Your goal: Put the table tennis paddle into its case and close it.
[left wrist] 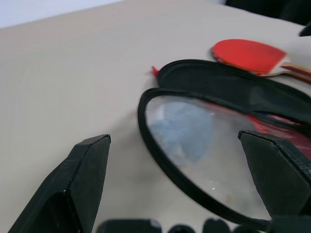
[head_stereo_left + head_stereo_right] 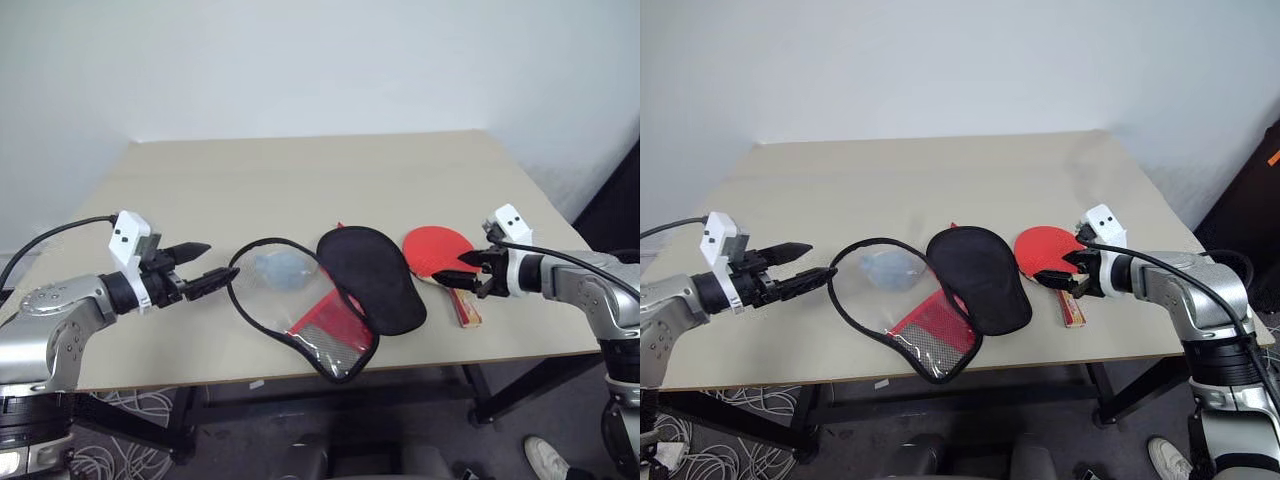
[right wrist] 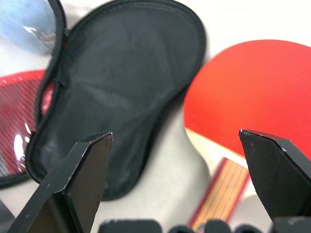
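The table tennis paddle needs to slip into its case point(image 2: 372, 278), so my right gripper should next grab the paddle by its striped wooden handle point(image 2: 466, 306).
The table tennis paddle point(image 2: 437, 248) lies flat near the table's front right, red face up, its striped wooden handle point(image 2: 466, 306) pointing toward the front edge. To its left the case point(image 2: 372, 278) lies unzipped and spread in two halves: the black fabric half beside the paddle, and the clear and red half point(image 2: 300, 310) further left. My right gripper point(image 2: 455, 272) is open, hovering over the paddle where blade meets handle. My left gripper point(image 2: 222, 259) is open too, its tips just off the clear half's left rim. Both stand empty.
A grey-blue soft lump point(image 2: 283, 268) lies under the clear half of the case. The beige table point(image 2: 300, 170) stretches bare behind everything. Its front edge runs beneath the jutting near end of the case's clear half and close below the handle. A shoe point(image 2: 545, 458) shows on the floor at the right.
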